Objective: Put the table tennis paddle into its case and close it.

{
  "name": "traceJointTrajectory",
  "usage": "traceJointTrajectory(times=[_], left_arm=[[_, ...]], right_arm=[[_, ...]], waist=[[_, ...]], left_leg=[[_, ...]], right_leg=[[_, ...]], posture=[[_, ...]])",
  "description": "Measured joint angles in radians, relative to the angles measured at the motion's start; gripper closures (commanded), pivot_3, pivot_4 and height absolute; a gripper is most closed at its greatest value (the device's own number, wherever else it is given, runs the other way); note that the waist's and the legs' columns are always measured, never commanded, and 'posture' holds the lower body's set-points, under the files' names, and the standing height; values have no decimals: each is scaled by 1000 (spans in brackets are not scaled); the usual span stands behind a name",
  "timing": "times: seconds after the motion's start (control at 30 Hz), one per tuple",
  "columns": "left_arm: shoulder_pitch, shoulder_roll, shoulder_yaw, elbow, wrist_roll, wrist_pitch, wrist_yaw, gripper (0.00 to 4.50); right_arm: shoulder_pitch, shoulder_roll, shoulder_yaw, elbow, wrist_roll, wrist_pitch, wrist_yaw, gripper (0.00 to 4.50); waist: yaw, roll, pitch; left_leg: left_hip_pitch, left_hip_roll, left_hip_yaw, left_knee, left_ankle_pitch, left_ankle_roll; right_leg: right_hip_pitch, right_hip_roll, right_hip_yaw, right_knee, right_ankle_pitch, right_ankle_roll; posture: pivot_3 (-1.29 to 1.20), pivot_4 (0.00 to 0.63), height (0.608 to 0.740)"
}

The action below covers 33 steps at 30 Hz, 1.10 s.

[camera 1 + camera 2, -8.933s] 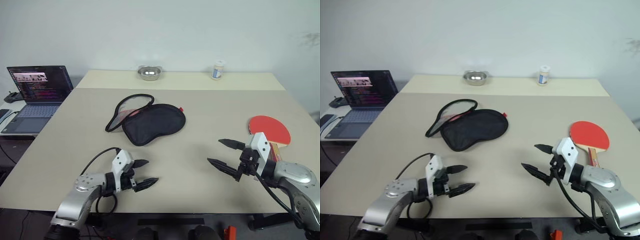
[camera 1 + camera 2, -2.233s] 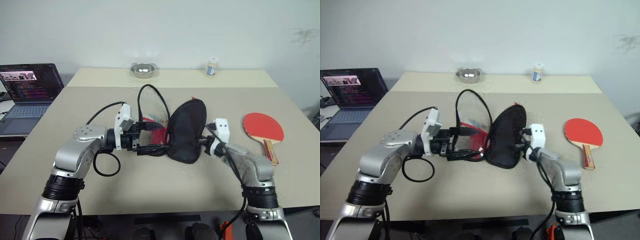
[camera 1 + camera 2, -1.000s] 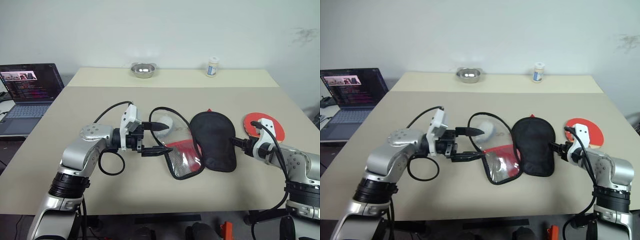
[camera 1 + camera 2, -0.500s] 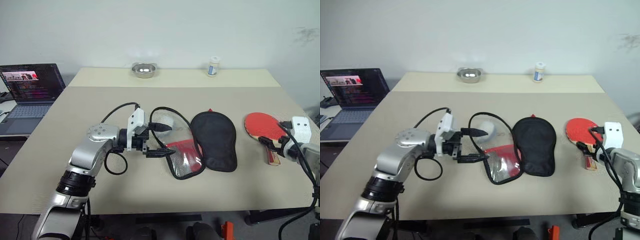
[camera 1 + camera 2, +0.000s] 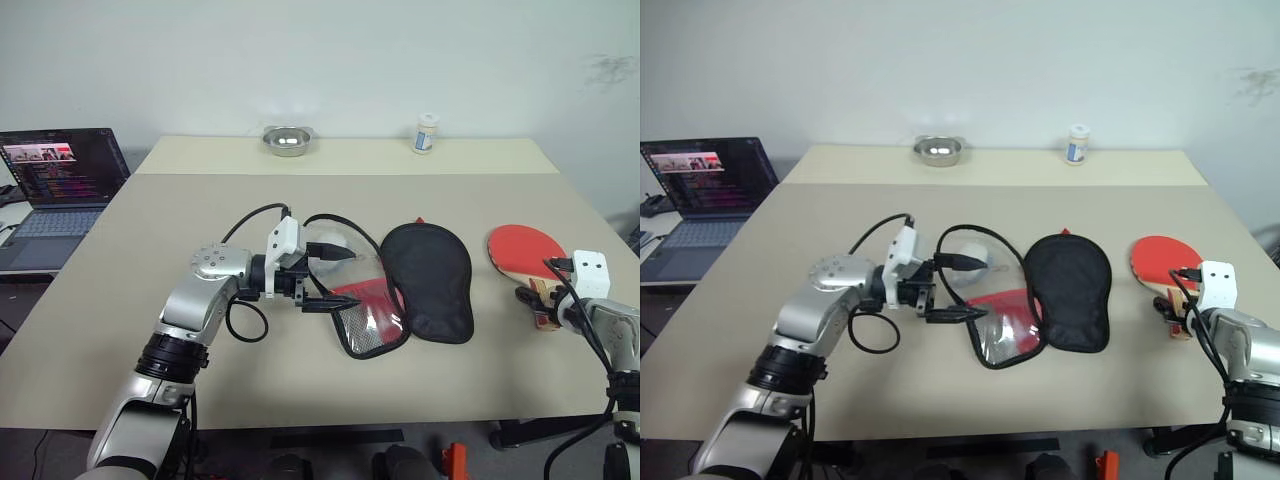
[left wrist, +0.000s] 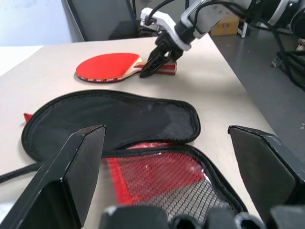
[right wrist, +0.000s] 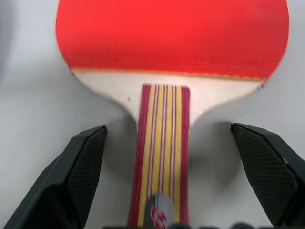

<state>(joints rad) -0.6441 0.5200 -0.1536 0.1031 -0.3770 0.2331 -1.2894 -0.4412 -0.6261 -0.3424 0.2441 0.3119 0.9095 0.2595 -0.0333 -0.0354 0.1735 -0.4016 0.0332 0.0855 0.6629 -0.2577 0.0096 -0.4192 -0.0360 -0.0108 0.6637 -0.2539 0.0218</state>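
It is time for my right gripper to close: my fingers reach down on both sides of the handle, so they would catch the striped handle (image 5: 546, 301) (image 7: 162, 162).
The case lies unzipped and spread flat mid-table, its black half (image 5: 432, 282) to the right and its red half with the mesh pocket (image 5: 366, 318) to the left. My left gripper (image 5: 348, 277) is open at the mesh half's left rim, pointing across the case, its fingers (image 6: 78, 169) wide apart and gripping nothing. The table tennis paddle (image 5: 524, 249) lies red face up near the table's right edge. My right gripper (image 7: 167, 128) is open over the paddle's striped handle (image 7: 162, 162), one finger (image 7: 81, 176) on each side and neither closed on it.
A steel bowl (image 5: 287, 140) and a small white bottle (image 5: 427, 133) stand at the table's back edge. An open laptop (image 5: 65, 178) sits on a lower surface to the left. The table's right edge (image 5: 610, 290) runs close to the paddle.
The case, its black half held up by my right gripper two seconds ago, now lies flat and open. My right gripper has left the black half and moved right to the paddle's handle. The left gripper barely shifted.
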Motion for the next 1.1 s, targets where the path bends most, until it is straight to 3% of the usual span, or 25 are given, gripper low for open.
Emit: traceJointTrajectory(times=[0.03,0.13,0.43,0.57,0.73,0.9,1.1], left_arm=[[0,0,0,0,1,0,0,0],[0,0,0,0,2,1,1,0],[0,1,0,-2,2,22,14,0],[0,6,1,-14,3,30,34,0],[41,51,31,-36,3,56,60,0],[52,58,35,-64,2,67,76,0],[52,65,35,-66,2,67,80,0]], right_arm=[[-5,1,7,10,-6,-12,1,27],[-17,3,13,44,-17,-43,10,600],[-40,15,16,78,-25,-70,8,3407],[-35,15,17,38,-18,-43,14,3408],[-19,45,21,-289,46,114,7,3408],[-59,233,13,-575,112,292,-106,3408],[5,474,49,-732,111,428,-244,3408]], waist=[[-1,0,0],[-1,0,0],[0,0,0],[0,0,0],[-2,5,3],[4,5,3],[7,5,3]], left_leg=[[0,0,0,0,0,0],[1,0,0,1,0,0],[1,0,0,1,1,1],[1,0,0,1,1,1],[-1,4,0,-1,1,1],[-1,8,0,-1,1,0],[-3,4,0,0,1,0]], right_leg=[[0,0,0,0,0,0],[1,0,1,0,1,2],[2,0,0,0,2,2],[1,-1,1,0,2,2],[-2,0,1,1,2,2],[-2,2,-2,0,2,2],[-2,0,-2,0,5,-3]], posture=[[0,150,740],[0,150,740],[0,150,740],[0,150,740],[0,150,740],[0,150,740],[0,150,740]])
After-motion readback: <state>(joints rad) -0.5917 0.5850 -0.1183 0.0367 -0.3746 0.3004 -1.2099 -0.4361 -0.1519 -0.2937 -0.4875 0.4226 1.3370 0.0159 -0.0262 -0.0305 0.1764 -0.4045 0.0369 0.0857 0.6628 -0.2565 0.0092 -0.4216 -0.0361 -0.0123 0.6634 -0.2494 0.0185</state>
